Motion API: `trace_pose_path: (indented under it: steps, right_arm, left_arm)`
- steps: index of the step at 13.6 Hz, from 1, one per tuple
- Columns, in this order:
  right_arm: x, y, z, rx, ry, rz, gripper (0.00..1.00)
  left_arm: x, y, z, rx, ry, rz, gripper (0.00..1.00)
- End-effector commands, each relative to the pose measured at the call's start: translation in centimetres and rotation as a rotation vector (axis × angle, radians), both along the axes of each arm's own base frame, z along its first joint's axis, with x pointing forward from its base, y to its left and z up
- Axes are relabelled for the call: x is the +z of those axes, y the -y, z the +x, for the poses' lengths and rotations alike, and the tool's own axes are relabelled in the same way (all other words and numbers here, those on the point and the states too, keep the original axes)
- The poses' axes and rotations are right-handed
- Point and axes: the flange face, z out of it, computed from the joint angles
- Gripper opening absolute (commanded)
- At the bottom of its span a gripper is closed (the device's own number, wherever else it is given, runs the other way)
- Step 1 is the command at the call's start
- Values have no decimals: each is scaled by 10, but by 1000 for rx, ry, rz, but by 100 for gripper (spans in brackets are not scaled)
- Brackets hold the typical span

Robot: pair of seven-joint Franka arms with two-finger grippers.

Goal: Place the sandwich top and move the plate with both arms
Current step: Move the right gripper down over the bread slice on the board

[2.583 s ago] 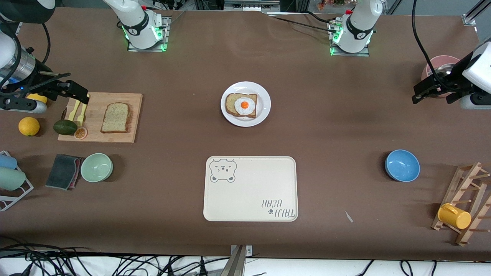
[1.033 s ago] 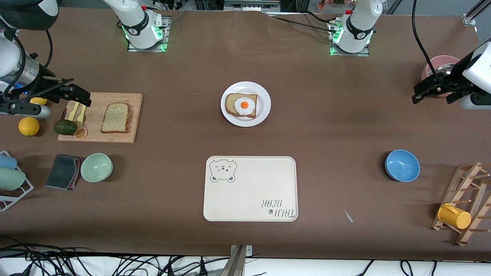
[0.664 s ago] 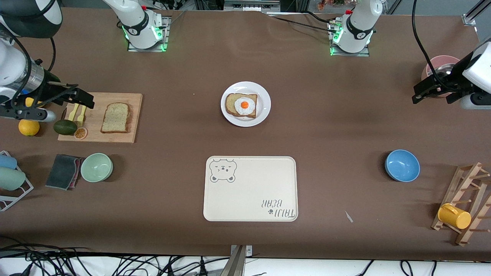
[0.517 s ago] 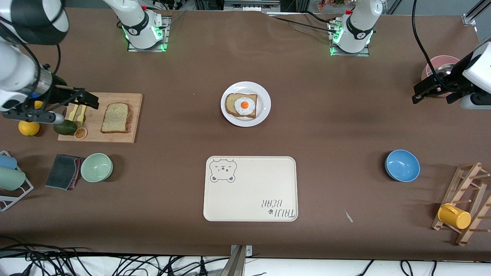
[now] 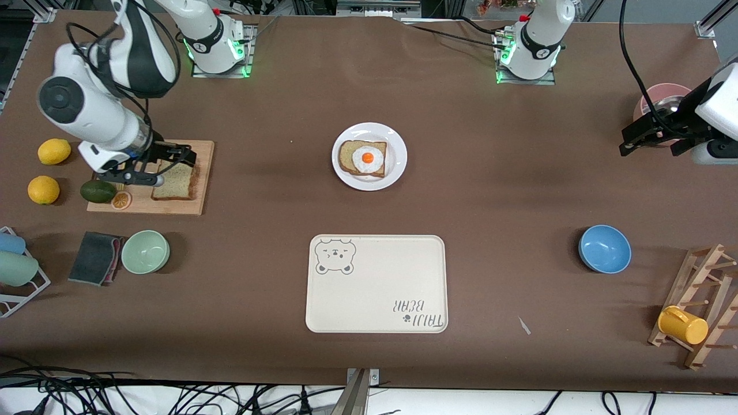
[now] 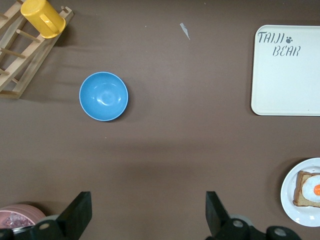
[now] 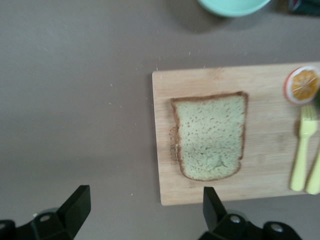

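The egg sandwich on the plate needs its top. My right gripper should next grab the bread slice's round-cornered crust edge (image 7: 210, 176) to top it.
The sandwich top (image 5: 179, 181), a plain speckled bread slice, lies on the wooden cutting board (image 5: 173, 206) toward the right arm's end of the table. My right gripper (image 5: 173, 155) hovers open over the board's edge and covers part of the slice. In the right wrist view the sandwich top (image 7: 210, 137) lies whole beside the right gripper (image 7: 144, 205), which holds nothing. The white plate (image 5: 396, 167) at the table's middle carries bread with a fried egg. My left gripper (image 5: 627, 144) waits open and empty over the left arm's end; in its own view, the left gripper (image 6: 147, 212) is over bare table.
Yellow forks (image 7: 302, 150), an orange slice (image 5: 121, 200) and an avocado (image 5: 97, 191) sit at the board's outer end, with two lemons (image 5: 43, 189) beside them. Nearer the camera are a green bowl (image 5: 145, 251), the bear tray (image 5: 375, 300), a blue bowl (image 5: 604, 248) and a rack holding a yellow mug (image 5: 683, 325).
My right arm has swung in from the table's end, and its gripper now hangs over the cutting board and the bread slice. The left arm has not moved.
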Motion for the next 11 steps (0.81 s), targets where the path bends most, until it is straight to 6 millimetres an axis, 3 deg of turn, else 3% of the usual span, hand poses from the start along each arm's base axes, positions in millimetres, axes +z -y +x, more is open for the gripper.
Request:
trace_pose_path:
  steps: [1, 5, 8, 11]
  right_arm:
    - [-38, 1, -14, 18, 6, -37, 98]
    - [-106, 1, -13, -36, -8, -204, 96]
    - [-123, -1, -14, -41, -10, -198, 87]
    - [-128, -1, -14, -38, -20, -198, 67]
  left_arm:
    - [5, -1, 0, -12, 9, -20, 100]
    - [5, -1, 0, -10, 9, -20, 100]
    - [5, -1, 0, -10, 8, -20, 100]
    - [5, -3, 0, -7, 8, -21, 100]
